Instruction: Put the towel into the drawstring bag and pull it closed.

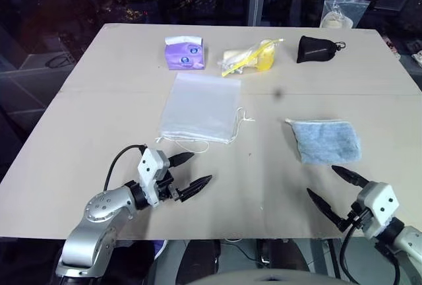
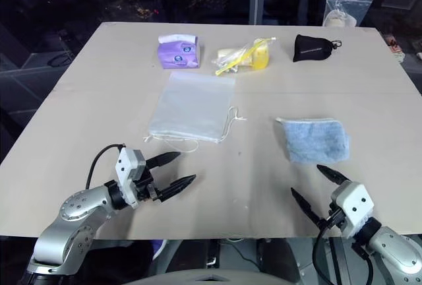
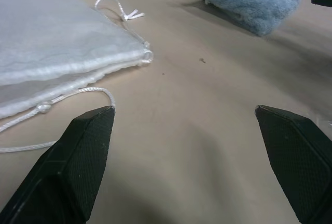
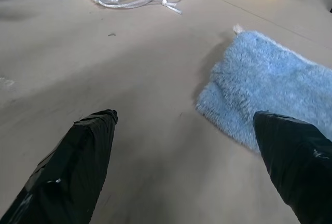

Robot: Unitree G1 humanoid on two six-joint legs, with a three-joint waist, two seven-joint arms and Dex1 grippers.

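The drawstring bag lies flat with its hem lifted open at the bag's opening. The left gripper therefore grabs the bag by its upper hem (image 1: pixel 192 136) (image 3: pixel 72 68) next.
The drawstring bag (image 1: pixel 201 108) lies flat in the middle of the table, a translucent white pouch with its thin cords (image 1: pixel 191 143) trailing at the near end. The towel (image 1: pixel 326 141), a folded grey-blue terry cloth, rests to its right. My left gripper (image 1: pixel 194 169) hovers open just in front of the bag's cords, nothing between its fingers. My right gripper (image 1: pixel 336 189) is open and empty near the front edge, just short of the towel (image 4: pixel 270 99). The left wrist view shows the bag's corded end (image 3: pixel 62 63) close ahead.
Along the far side of the table (image 1: pixel 264 186) sit a purple tissue pack (image 1: pixel 184 53), a clear packet with yellow contents (image 1: pixel 252 57) and a small black pouch (image 1: pixel 316 49). A plastic bag (image 1: pixel 343 13) lies beyond the far right corner.
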